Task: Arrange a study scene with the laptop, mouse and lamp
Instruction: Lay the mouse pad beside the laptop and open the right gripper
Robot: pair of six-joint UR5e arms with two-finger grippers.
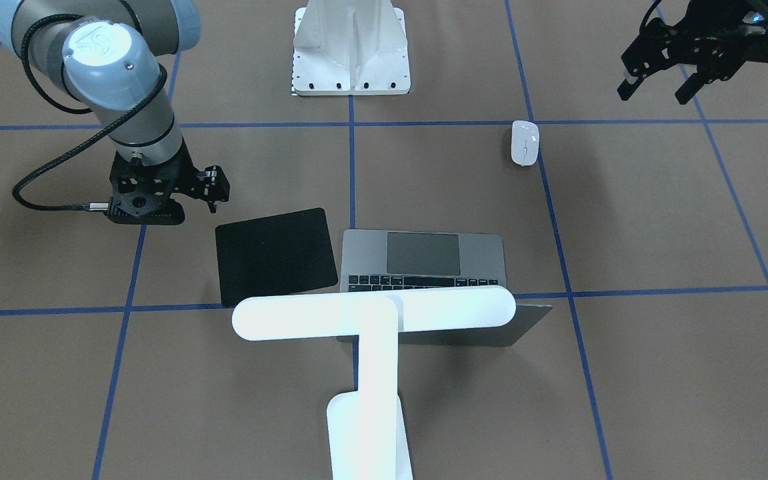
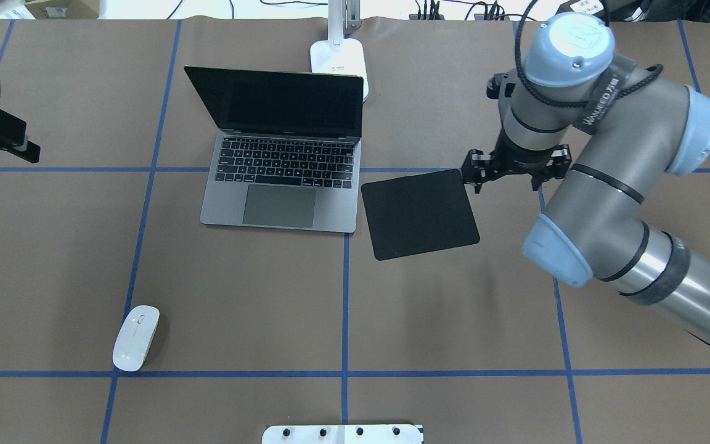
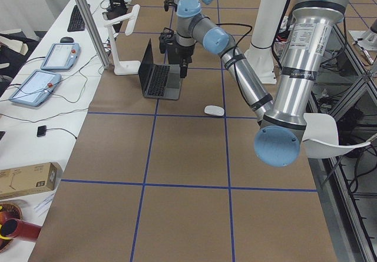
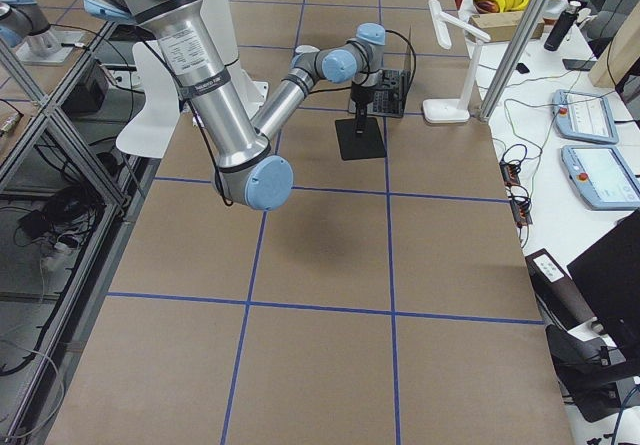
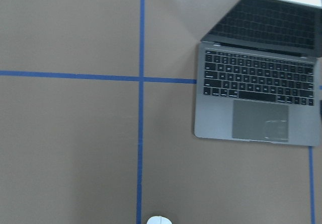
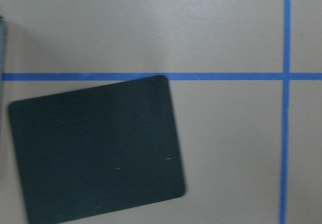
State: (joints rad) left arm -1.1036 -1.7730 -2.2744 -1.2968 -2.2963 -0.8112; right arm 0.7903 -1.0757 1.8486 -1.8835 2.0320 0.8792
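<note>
Next, my left gripper grips the white mouse by its sides to set it on the black pad (image 1: 275, 255).
The grey laptop (image 2: 281, 154) stands open at the table's far middle, screen dark; it also shows in the left wrist view (image 5: 256, 108). The white T-shaped lamp (image 1: 374, 313) stands just behind the laptop, its base (image 2: 338, 58) on the table. The white mouse (image 2: 136, 338) lies alone at the near left; it also shows in the front view (image 1: 525, 143). My right gripper (image 2: 512, 179) hovers open and empty over the far right corner of a black pad (image 2: 420, 213). My left gripper (image 1: 657, 87) is open and empty, high at the far left, away from the mouse.
The black pad (image 6: 95, 153) lies flat right of the laptop, slightly turned. A white bolted pedestal (image 1: 351, 47) stands at the robot's edge of the table. Blue tape lines cross the brown tabletop (image 2: 453, 308). Operator desks with devices flank the far side.
</note>
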